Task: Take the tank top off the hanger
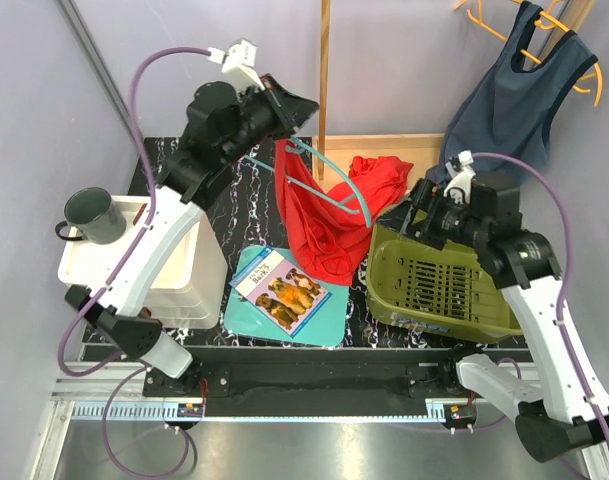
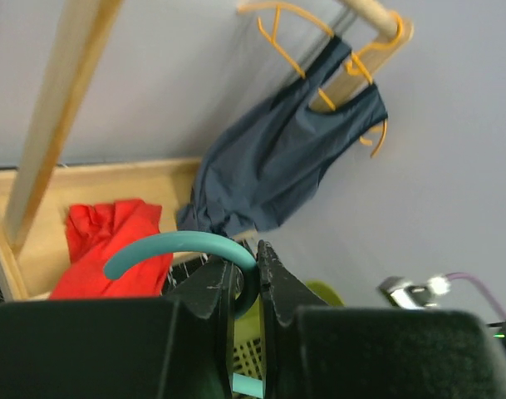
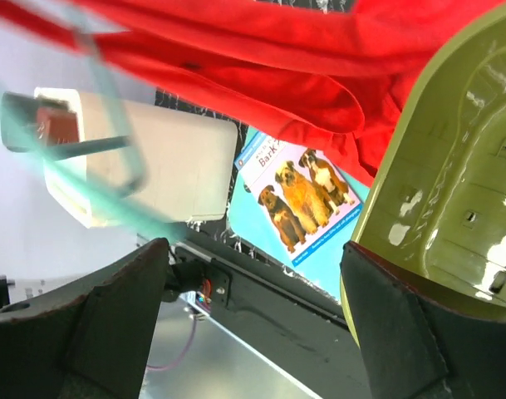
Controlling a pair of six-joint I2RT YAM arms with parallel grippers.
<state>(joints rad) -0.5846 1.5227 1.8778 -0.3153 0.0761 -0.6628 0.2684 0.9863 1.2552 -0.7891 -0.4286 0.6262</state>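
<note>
My right gripper will next grab the teal hanger's bare end [image 1: 365,212] [image 3: 150,218] near the basket, so the red tank top stays free to be removed.
A red tank top [image 1: 324,215] hangs from a teal hanger [image 1: 329,180] above the table's middle; part of it drapes toward the olive basket. My left gripper [image 1: 289,108] is shut on the hanger's hook [image 2: 182,245] and holds it up. In the left wrist view the hook curves between my black fingers [image 2: 273,274]. My right gripper [image 1: 416,215] is open and empty, beside the tank top's right edge, over the basket's left rim. The right wrist view shows the red fabric [image 3: 261,50] above the open fingers [image 3: 111,307], apart from them, with the blurred hanger [image 3: 95,191] at left.
An olive basket [image 1: 439,285] stands at the right. A purple book with dogs [image 1: 284,290] lies on a teal sheet at the front middle. A white bin [image 1: 149,265] with a dark mug [image 1: 92,215] stands at the left. A navy tank top [image 1: 514,95] hangs on orange hangers at the back right.
</note>
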